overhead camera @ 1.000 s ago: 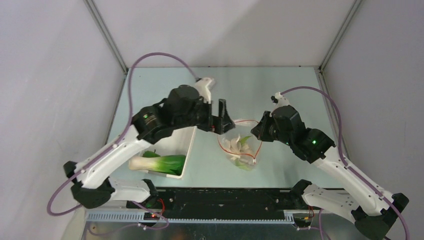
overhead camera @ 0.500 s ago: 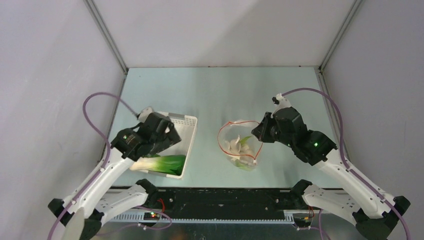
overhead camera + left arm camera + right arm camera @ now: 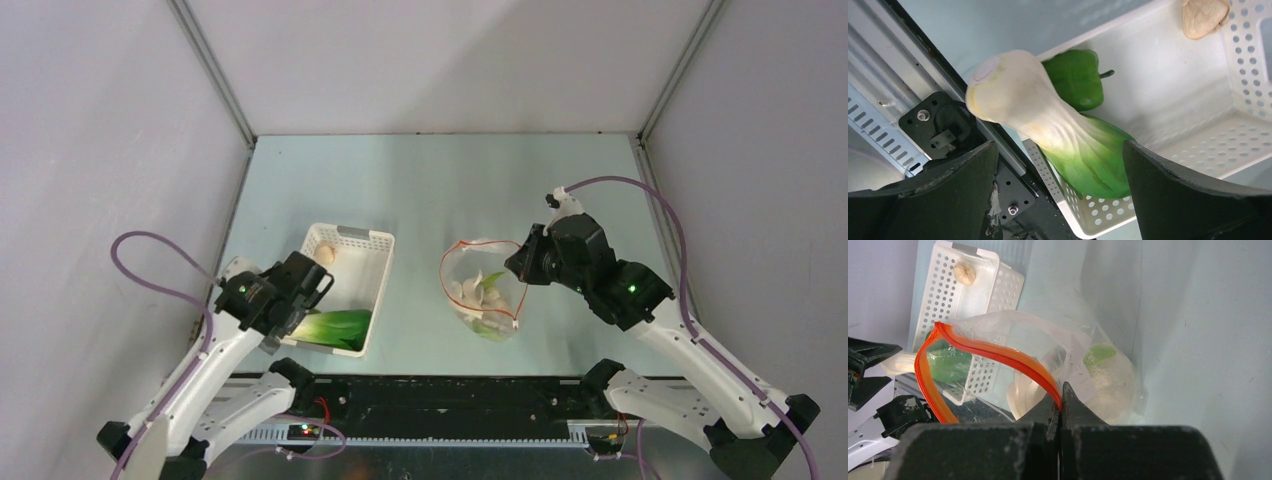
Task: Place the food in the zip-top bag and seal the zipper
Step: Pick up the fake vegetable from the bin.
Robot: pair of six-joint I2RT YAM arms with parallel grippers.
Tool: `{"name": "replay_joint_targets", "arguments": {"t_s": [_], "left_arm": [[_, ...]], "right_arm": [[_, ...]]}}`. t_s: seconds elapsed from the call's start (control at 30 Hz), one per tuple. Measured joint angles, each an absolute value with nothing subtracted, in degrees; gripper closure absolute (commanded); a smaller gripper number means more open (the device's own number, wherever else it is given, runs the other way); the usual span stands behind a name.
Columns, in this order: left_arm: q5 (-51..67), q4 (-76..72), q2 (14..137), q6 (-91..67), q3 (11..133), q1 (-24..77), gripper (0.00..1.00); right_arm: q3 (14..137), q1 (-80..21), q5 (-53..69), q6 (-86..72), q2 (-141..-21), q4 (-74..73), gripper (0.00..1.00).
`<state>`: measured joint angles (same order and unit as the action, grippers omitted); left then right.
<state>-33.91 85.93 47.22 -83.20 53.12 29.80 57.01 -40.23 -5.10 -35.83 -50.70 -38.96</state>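
Next, my left gripper grabs the bok choy across its white stalk [image 3: 304,328], so the green leaves stay free to enter the zip-top bag [image 3: 482,300] first.
The clear zip-top bag [image 3: 482,300] lies mid-table with its mouth held wide, white pieces and a green leaf inside. My right gripper [image 3: 1060,402] is shut on its red-orange zipper [image 3: 1015,360] at the mouth's right side; the same gripper [image 3: 516,268] shows from above. A lumpy white piece [image 3: 1113,375] rests in the bag. At the basket's near left corner my left gripper [image 3: 1058,150] hangs open over a bok choy [image 3: 1048,120], one finger on each side, not touching it. The bok choy [image 3: 335,325] leans over the basket's rim.
The white perforated basket [image 3: 366,246] also holds a garlic bulb [image 3: 1204,17] at its far end and a green pepper-like piece [image 3: 1075,75] behind the bok choy. A black rail [image 3: 450,400] runs along the table's near edge. Grey walls close in both sides.
My left arm has swung back from beside the bag's mouth to the basket's near left corner, still open. The right gripper and the bag have hardly moved.
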Motion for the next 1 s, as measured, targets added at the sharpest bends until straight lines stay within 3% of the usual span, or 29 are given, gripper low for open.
{"name": "replay_joint_targets", "arguments": {"t_s": [0.27, 0.43, 0.5, 1.0], "left_arm": [[-36.1, 88.6, 45.6, -88.4, 50.3, 28.1, 0.01], [-36.1, 86.8, 47.1, -88.5, 47.5, 26.5, 0.20], [-36.2, 85.4, 47.0, -88.5, 47.2, 26.4, 0.23], [-37.3, 80.5, 49.0, -88.4, 43.7, 24.0, 0.27]], "right_arm": [[57.0, -39.6, -4.6, -35.1, -51.2, -39.0, 1.00], [57.0, -39.2, -4.4, -34.8, -51.2, -39.0, 1.00], [57.0, -39.1, -4.4, -34.7, -51.2, -39.1, 1.00], [56.5, -38.8, -4.7, -34.7, -50.0, -39.6, 1.00]]}}
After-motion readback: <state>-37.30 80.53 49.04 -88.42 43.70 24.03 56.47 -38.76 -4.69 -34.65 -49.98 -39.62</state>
